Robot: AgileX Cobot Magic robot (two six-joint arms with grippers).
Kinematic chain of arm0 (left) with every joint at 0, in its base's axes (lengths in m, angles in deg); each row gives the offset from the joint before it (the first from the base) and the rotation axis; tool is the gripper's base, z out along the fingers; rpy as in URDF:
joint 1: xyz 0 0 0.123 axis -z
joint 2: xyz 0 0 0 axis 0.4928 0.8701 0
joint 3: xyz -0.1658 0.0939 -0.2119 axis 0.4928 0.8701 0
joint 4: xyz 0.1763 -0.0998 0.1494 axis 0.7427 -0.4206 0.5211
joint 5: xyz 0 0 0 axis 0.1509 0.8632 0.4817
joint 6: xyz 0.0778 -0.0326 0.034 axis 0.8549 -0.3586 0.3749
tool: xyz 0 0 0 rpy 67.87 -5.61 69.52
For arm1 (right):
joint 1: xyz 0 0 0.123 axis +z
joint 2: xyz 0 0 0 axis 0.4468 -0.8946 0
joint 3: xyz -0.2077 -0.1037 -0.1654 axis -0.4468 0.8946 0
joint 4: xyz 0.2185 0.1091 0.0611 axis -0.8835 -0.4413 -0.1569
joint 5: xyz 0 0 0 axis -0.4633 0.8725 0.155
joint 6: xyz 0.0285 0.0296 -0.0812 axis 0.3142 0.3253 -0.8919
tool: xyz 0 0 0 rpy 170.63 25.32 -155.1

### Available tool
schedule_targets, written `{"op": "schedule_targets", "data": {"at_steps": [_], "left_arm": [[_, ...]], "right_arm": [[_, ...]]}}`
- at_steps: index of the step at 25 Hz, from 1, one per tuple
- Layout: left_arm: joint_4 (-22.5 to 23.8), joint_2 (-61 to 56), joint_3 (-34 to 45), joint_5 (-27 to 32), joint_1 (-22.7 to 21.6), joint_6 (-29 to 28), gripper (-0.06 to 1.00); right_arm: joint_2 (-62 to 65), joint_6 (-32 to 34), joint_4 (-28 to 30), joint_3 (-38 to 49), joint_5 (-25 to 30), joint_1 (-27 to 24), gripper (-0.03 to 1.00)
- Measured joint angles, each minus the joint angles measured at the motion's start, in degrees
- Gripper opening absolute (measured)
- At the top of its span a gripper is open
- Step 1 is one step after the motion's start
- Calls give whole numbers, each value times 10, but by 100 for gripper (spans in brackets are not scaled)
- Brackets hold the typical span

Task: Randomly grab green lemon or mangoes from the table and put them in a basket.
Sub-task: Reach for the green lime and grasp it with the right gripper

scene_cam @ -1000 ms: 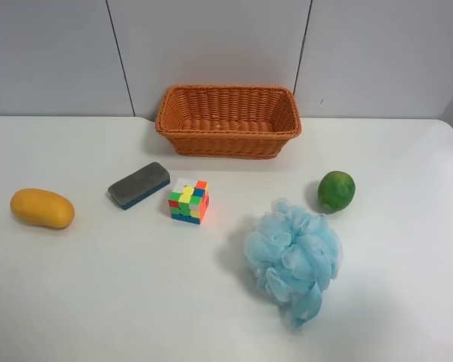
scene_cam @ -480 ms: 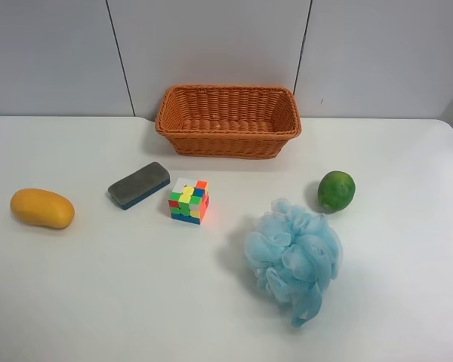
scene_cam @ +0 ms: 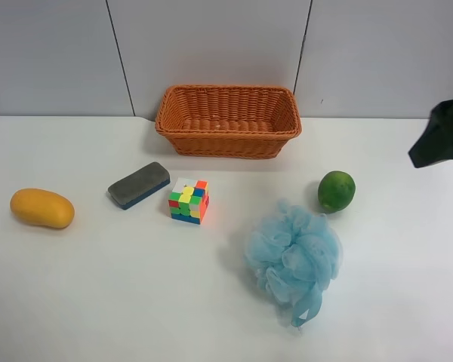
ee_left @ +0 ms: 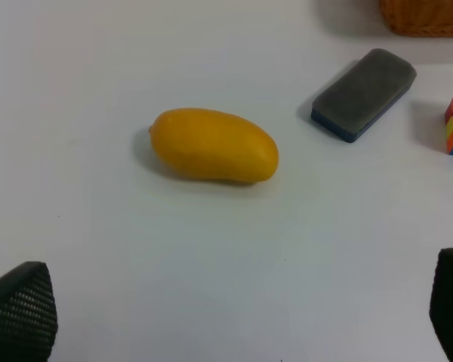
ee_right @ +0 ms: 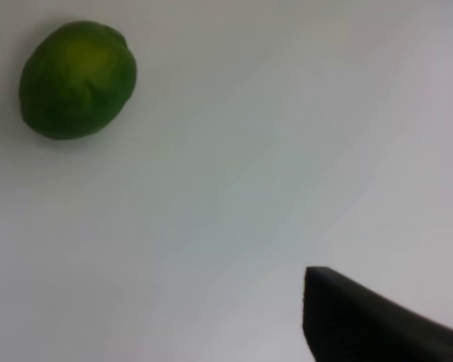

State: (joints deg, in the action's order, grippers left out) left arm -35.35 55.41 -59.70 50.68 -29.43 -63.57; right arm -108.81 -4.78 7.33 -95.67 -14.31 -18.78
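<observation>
The right gripper grabs the green lemon (scene_cam: 336,191) by its rounded sides next, to put fruit in the wicker basket (scene_cam: 228,139).
The green lemon (scene_cam: 336,191) lies on the white table (scene_cam: 136,302), right of centre, next to the blue bath pouf; it also shows in the right wrist view (ee_right: 77,79). The yellow-orange mango (scene_cam: 42,208) lies at the far left and shows in the left wrist view (ee_left: 214,145). The orange-brown wicker basket (scene_cam: 228,139) stands empty at the back. My left gripper (ee_left: 226,317) is open and empty, short of the mango. My right gripper's dark end (scene_cam: 440,136) hovers at the exterior view's right edge, apart from the lemon. Only one of its fingers (ee_right: 370,320) shows, set wide and empty.
A blue bath pouf (scene_cam: 293,256) lies just in front of the lemon. A colourful puzzle cube (scene_cam: 189,200) and a grey eraser block (scene_cam: 139,185) lie between the mango and the basket. Grey wall panels stand behind the basket.
The right arm's dark end has come into the exterior view at its right edge. The fruits, basket and other objects have not moved.
</observation>
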Motion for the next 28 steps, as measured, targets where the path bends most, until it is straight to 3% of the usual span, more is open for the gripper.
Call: {"op": "schedule_targets", "data": {"at_steps": [10, 18, 28], "left_arm": [[0, 0, 0, 0, 0, 0, 99], [0, 0, 0, 0, 0, 0, 99], [0, 0, 0, 0, 0, 0, 99]], "right_arm": [[-251, 84, 0, -117, 10, 25, 99], [-363, 128, 0, -124, -66, 25, 99], [-438, 132, 0, -124, -141, 25, 99]]}}
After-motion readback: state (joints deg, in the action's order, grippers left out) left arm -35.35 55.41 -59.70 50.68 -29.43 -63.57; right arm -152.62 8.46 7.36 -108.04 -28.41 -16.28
